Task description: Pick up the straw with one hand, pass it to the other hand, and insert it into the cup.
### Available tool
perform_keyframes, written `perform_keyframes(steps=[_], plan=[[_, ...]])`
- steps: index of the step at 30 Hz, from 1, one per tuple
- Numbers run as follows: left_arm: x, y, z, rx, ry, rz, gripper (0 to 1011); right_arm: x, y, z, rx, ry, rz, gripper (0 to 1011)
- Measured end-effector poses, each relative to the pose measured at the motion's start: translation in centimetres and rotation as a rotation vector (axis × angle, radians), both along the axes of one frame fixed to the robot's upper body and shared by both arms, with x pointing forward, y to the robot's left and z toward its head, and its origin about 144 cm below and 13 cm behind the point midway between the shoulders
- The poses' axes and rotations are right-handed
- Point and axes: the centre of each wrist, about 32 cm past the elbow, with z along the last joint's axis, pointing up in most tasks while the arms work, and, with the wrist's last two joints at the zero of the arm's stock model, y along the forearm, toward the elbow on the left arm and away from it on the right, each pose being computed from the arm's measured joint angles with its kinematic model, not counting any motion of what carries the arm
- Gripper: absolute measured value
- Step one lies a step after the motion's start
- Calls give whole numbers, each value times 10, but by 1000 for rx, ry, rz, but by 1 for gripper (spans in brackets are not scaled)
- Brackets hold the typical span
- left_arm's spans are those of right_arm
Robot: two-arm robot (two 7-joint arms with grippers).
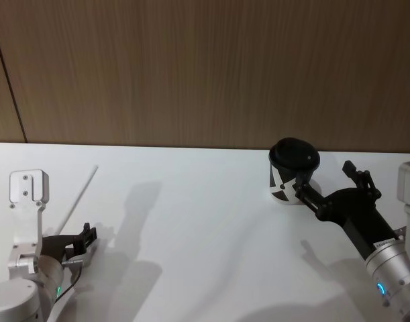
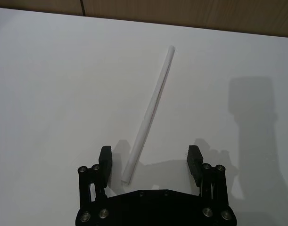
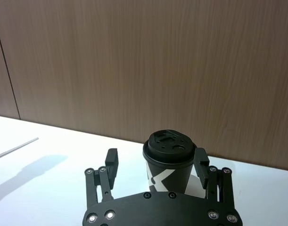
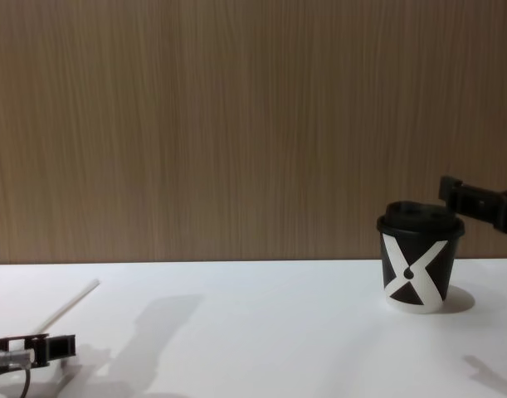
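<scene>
The left gripper will next grab the straw's lower end (image 1: pixel 59 231) to pass the straw, which leaves the rest of the white straw's body (image 1: pixel 85 185) free for the right gripper.
The white straw (image 1: pixel 78 199) lies flat on the table at the left; it also shows in the left wrist view (image 2: pixel 151 110) and the chest view (image 4: pixel 67 307). My left gripper (image 1: pixel 84 243) hangs low just behind the straw's near end, open, with that end between its fingers (image 2: pixel 105 160) and untouched. The black cup (image 1: pixel 293 168) with a white X (image 4: pixel 415 269) and a black lid stands upright at the right. My right gripper (image 1: pixel 329 180) is open, just right of the cup at about rim height. In the right wrist view the cup (image 3: pixel 169 162) sits between its fingers (image 3: pixel 111 160).
The white table (image 1: pixel 205 228) runs back to a brown wood-panel wall (image 1: pixel 205 67). The stretch of table between straw and cup holds only the arms' shadows.
</scene>
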Motion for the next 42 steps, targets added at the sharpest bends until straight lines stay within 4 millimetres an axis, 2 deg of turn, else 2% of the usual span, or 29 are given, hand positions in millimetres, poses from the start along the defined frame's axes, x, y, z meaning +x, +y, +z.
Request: perform_keyframes(steps=[6,13,14,18,19,20,22,27,33,34,35,37,39,42], plan=[[-1,0,0,-4,4,1,1002,0,0,0,0,0,0,1001],[-1,0,0,-5,5,2,872,0,0,0,0,0,0,1001],[-1,-1,0,-6,6,2,818,0,0,0,0,0,0,1001],[-1,-1,0,-6,6,2,745,0,0,0,0,0,0,1001],[-1,-1,0,-6,6,2,684,0,0,0,0,0,0,1001],[-1,-1,0,-6,6,2,675,0,0,0,0,0,0,1001],[-1,-1,0,-7,6,2,563,0,0,0,0,0,0,1001],[-1,-1,0,-7,7,2,441,0,0,0,0,0,0,1001],[-1,-1,0,-8,8,2,215,0,0,0,0,0,0,1001],[-1,-1,0,-8,8,2,215,0,0,0,0,0,0,1001],[-1,-1,0,-8,8,2,157,0,0,0,0,0,0,1001],[-1,-1,0,-8,8,2,125,0,0,0,0,0,0,1001],[-1,-1,0,-8,8,2,52,0,0,0,0,0,0,1001],[-1,-1,0,-9,8,2,24,0,0,0,0,0,0,1001]])
